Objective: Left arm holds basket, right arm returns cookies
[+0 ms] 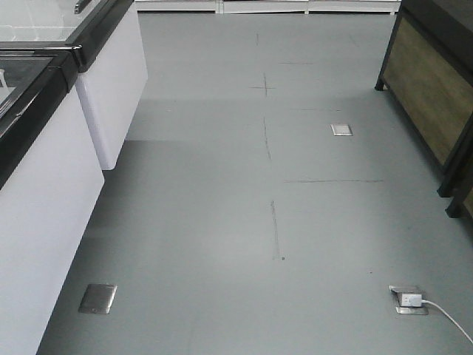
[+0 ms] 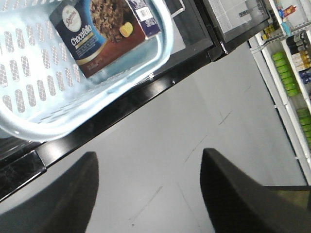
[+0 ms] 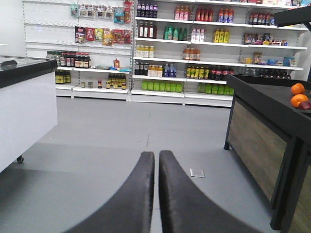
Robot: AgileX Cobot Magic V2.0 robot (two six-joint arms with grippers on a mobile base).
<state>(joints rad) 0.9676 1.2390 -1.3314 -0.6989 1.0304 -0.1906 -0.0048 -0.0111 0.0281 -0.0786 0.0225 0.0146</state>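
The left gripper grabs the light-blue basket (image 2: pixel 73 97) by its handle next. This holds the basket (image 2: pixel 29 111) while I return the cookies.
In the left wrist view, the pale light-blue basket (image 2: pixel 29 111) rests on the black-rimmed top of a freezer (image 2: pixel 146 92). The dark blue "Chocofello" cookies box (image 2: pixel 97 34) lies inside it, picture side up. My left gripper (image 2: pixel 149 153) hangs below and apart from the basket, over grey floor. It is open, with nothing between its fingers. My right gripper (image 3: pixel 156 153) is shut with nothing in it and points across the floor toward the store shelves. Neither arm nor the basket shows in the front view.
White chest freezers with black rims (image 1: pixel 44 185) line the left. A black stand with wood panels (image 1: pixel 429 96) is on the right and carries oranges (image 3: pixel 297 94). Stocked shelves (image 3: pixel 194 48) fill the far wall. Floor sockets (image 1: pixel 98 298) (image 1: pixel 408 299), one with a white cable.
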